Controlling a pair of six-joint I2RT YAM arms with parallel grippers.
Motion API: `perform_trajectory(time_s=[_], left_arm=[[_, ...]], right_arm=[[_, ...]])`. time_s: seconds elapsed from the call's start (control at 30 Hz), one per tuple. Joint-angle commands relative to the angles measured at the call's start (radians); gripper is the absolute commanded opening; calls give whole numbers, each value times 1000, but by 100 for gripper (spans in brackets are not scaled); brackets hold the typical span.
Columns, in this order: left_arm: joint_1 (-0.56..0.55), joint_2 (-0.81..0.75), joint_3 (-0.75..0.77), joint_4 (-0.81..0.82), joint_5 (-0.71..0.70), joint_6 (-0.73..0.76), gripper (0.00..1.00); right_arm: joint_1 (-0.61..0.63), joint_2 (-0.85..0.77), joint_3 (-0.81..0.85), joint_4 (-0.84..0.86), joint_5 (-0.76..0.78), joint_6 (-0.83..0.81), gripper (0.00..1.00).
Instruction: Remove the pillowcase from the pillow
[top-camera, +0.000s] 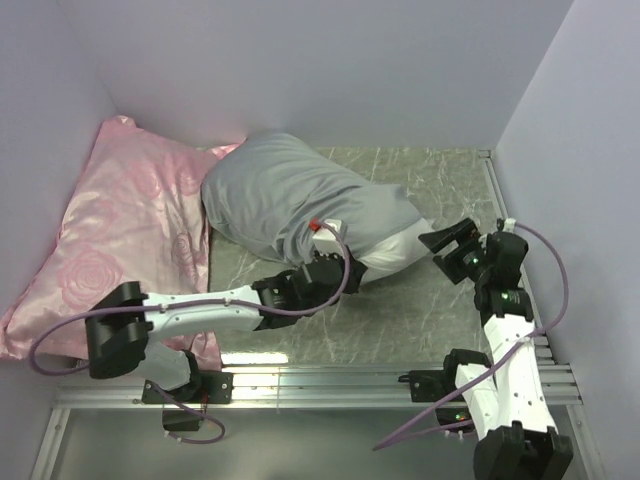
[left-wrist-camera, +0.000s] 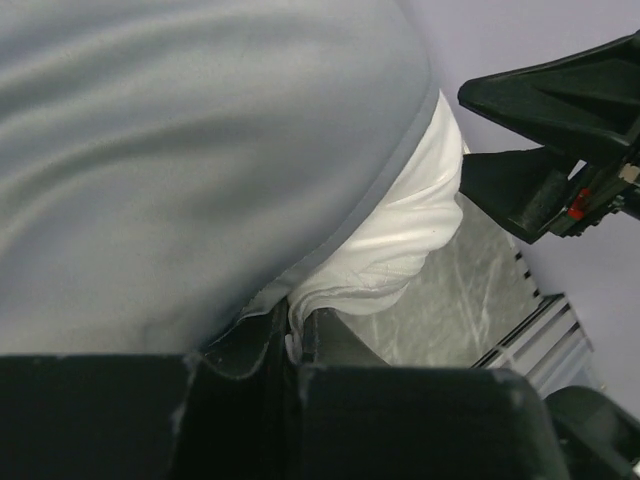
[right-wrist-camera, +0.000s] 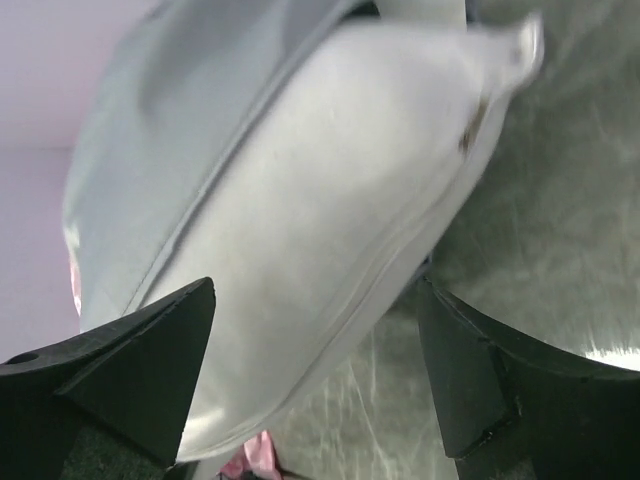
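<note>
Next, my right gripper grips the white pillow by its bare end (top-camera: 402, 250), which leaves the grey hem (top-camera: 390, 236) free so the pillowcase would come off.
The grey pillowcase (top-camera: 285, 190) covers most of the white pillow, whose bare end (top-camera: 395, 255) sticks out at the right on the table. My left gripper (top-camera: 338, 262) sits at the near edge of the opening. In the left wrist view it (left-wrist-camera: 293, 335) is shut on a fold of the pillow's white fabric (left-wrist-camera: 400, 240), with the grey pillowcase hem (left-wrist-camera: 395, 170) just above. My right gripper (top-camera: 455, 245) is open, right of the pillow's end. In the right wrist view its jaws (right-wrist-camera: 315, 300) stand wide apart around the white end (right-wrist-camera: 330, 200), not touching it.
A shiny pink rose-patterned pillow (top-camera: 120, 230) lies at the left against the wall, touching the grey bundle. The marbled table top (top-camera: 440, 180) is walled at the back and both sides. An aluminium rail (top-camera: 330, 385) runs along the near edge.
</note>
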Motion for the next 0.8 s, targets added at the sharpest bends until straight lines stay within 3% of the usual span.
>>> perform_trajectory(time_s=[0.0, 0.27, 0.47, 0.6, 0.77], left_arm=[[-14, 51, -13, 114, -34, -45, 0], [-40, 127, -1, 147, -16, -36, 0], [-60, 158, 18, 118, -22, -41, 0], [-60, 163, 25, 107, -22, -35, 0], [-69, 179, 47, 98, -14, -28, 0]], right_arm=[[7, -59, -71, 7, -47, 46, 89], [17, -47, -242, 154, -132, 147, 89], [19, -103, -368, 398, -161, 303, 90], [17, -229, -417, 421, -121, 369, 93], [19, -252, -457, 498, -124, 408, 94]])
